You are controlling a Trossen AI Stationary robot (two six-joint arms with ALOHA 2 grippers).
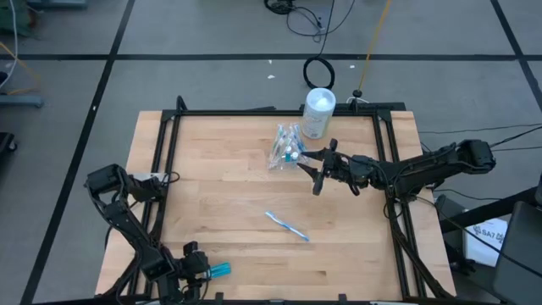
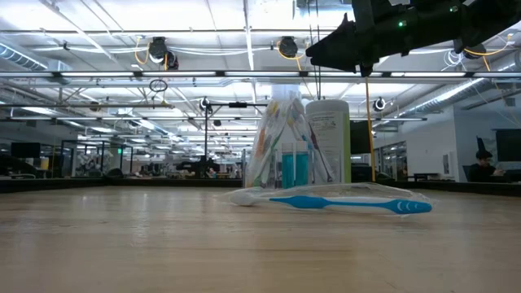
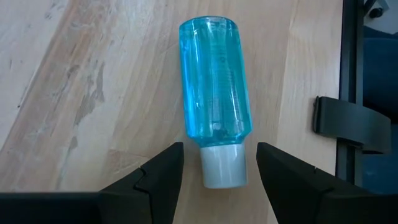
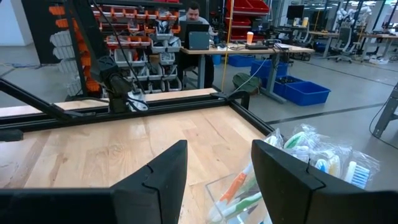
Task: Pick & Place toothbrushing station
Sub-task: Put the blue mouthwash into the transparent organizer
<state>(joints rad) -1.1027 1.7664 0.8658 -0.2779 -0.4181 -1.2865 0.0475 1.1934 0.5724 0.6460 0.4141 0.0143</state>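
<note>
I should next use my left gripper to add the blue bottle to the toothbrushing station, and I should grab the bottle by its white cap for that.
A small clear blue bottle with a white cap lies on its side near the table's front left edge. My left gripper slants down over it, open. Its fingers stand on either side of the cap without touching it. A crinkly clear bag of pastel toothbrushes stands upright on the table at the back. A blue-and-white toothbrush lies flat mid-table. My right gripper hovers level and open just right of the bag.
A white cylindrical canister stands right behind the bag at the far edge. A black metal frame runs along the table's left, far and right sides. A bracket of it lies close to the blue bottle. Bare wood spans the table's middle.
</note>
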